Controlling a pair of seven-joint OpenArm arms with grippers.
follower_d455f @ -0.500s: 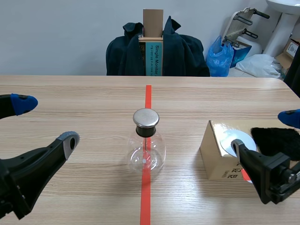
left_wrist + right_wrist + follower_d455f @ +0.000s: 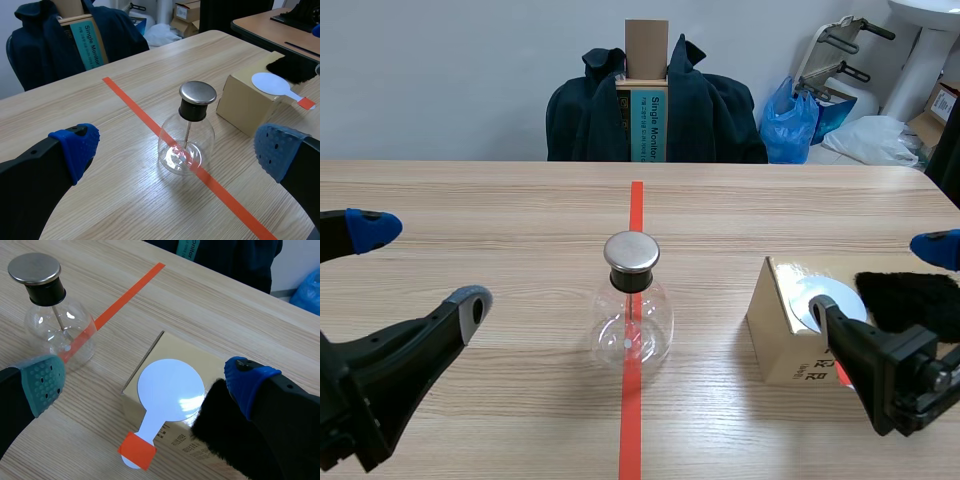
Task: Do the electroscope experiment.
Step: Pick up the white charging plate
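My right gripper picks up the paddle by the orange-tipped handle [image 2: 843, 374] next, since it sticks out past the box's edge while the paddle's round plate lies flat.
The electroscope [image 2: 632, 305] [image 2: 189, 132] [image 2: 52, 315], a clear glass flask with a black neck, a metal disc cap and a thin rod inside, stands on the red tape line mid-table. Right of it sits a tan cardboard box [image 2: 782, 335] [image 2: 247, 105] [image 2: 162, 347]. On the box lies a white round paddle [image 2: 820, 298] [image 2: 272, 84] [image 2: 170, 390] with an orange-tipped handle. A black fur cloth [image 2: 910, 300] [image 2: 225, 435] lies beside the paddle. My left gripper [image 2: 415, 265] [image 2: 177, 147] stands open at the near left, with the flask ahead between its fingers. My right gripper [image 2: 885, 280] [image 2: 147, 375] hangs open over the box and paddle.
A chair [image 2: 655, 110] draped with a dark jacket and holding a teal box stands behind the table's far edge. Blue and white bags [image 2: 790, 120] lie on the floor at the back right. Bare wooden tabletop [image 2: 500, 210] surrounds the flask.
The left gripper has shifted slightly; the flask, box, paddle and cloth have not moved.
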